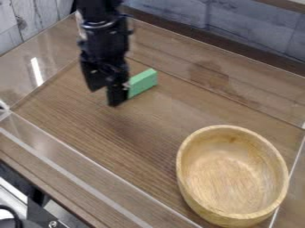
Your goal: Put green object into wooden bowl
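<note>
The green object needs to go into the wooden bowl, so my gripper will next grab it by one of its short ends.
The green object (pixel 144 80) lies flat on the wooden tabletop at left of centre; only its right half shows. My gripper (pixel 105 87) points straight down over its left end and hides that part. The jaws stand open, with one dark finger (pixel 91 78) to the left and the other (pixel 118 93) in front of the block. Whether the fingers touch the block I cannot tell. The wooden bowl (pixel 276 166), round, light tan and empty, sits at the front right, well apart from the gripper.
Low clear plastic walls (pixel 84 175) fence the tabletop on all sides, and the table's front edge runs just beyond the near wall. Bare wood grain (pixel 179 107) lies between the block and the bowl.
</note>
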You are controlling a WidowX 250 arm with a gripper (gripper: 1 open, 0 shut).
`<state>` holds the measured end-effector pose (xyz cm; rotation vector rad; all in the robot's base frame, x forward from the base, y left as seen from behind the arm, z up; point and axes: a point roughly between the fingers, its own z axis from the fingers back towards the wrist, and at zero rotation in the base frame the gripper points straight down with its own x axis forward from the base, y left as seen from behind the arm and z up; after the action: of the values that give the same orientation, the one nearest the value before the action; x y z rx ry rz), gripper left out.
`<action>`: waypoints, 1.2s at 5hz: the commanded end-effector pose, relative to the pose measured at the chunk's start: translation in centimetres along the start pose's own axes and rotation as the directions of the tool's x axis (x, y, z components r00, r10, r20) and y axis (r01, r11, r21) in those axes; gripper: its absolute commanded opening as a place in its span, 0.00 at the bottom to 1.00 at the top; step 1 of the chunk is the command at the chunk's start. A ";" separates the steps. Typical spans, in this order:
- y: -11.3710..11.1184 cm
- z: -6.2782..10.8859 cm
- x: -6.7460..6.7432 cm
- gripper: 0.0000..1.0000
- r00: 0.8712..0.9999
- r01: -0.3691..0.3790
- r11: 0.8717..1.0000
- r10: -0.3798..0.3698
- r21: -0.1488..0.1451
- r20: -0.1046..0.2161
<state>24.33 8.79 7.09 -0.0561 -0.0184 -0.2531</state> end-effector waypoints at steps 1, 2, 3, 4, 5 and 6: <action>1.5 0.0 0.7 1.00 0.998 -0.007 0.999 0.006 0.033 0.056; 1.0 0.0 2.0 1.00 0.998 0.017 0.999 -0.019 0.038 0.059; 0.2 0.1 3.4 1.00 0.997 0.047 0.998 -0.049 0.038 0.062; 0.4 -0.5 3.9 1.00 0.996 0.060 0.997 -0.062 0.041 0.062; 0.9 -1.0 4.2 1.00 0.995 0.066 0.997 -0.069 0.045 0.069; 1.5 -1.4 4.3 1.00 0.995 0.069 0.997 -0.072 0.045 0.072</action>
<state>28.18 8.69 4.68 -0.0428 -0.0599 -0.3203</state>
